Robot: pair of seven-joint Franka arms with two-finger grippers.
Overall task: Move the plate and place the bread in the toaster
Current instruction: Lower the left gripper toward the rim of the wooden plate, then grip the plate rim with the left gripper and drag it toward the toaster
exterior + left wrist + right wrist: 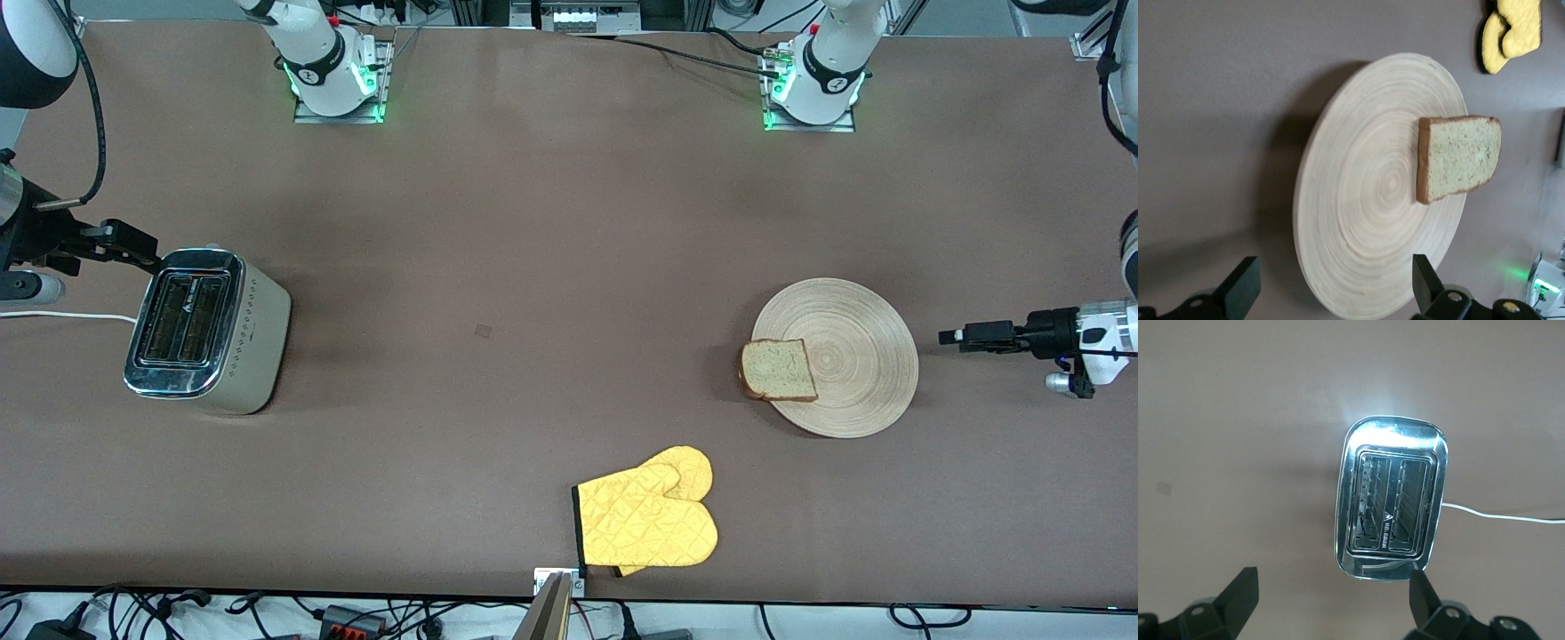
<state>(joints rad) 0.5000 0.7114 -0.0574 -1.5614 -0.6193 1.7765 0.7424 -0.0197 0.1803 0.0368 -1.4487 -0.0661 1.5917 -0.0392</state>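
Observation:
The plate's rim is empty opposite the bread. My left gripper will grab it there next, to move the plate [853, 356] over beside the toaster [209, 331].
The light-wood plate [853, 356] lies on the table toward the left arm's end. The bread [780, 370] lies flat on the plate's rim on the side toward the toaster, slightly overhanging it. My left gripper [953, 336] is open and empty, just off the plate's rim toward the left arm's end. In the left wrist view my left gripper [1335, 267] points at the plate [1365, 200] and bread [1459, 159]. The silver toaster [209, 331] stands at the right arm's end, slots up and empty. My right gripper [142, 251] is open and empty well above the toaster's top; the right wrist view shows the gripper [1333, 577] and toaster [1391, 497].
A pair of yellow oven mitts [649, 520] lies near the table's front edge, nearer to the front camera than the plate; it also shows in the left wrist view [1511, 33]. The toaster's white cord [62, 316] runs off toward the right arm's end of the table.

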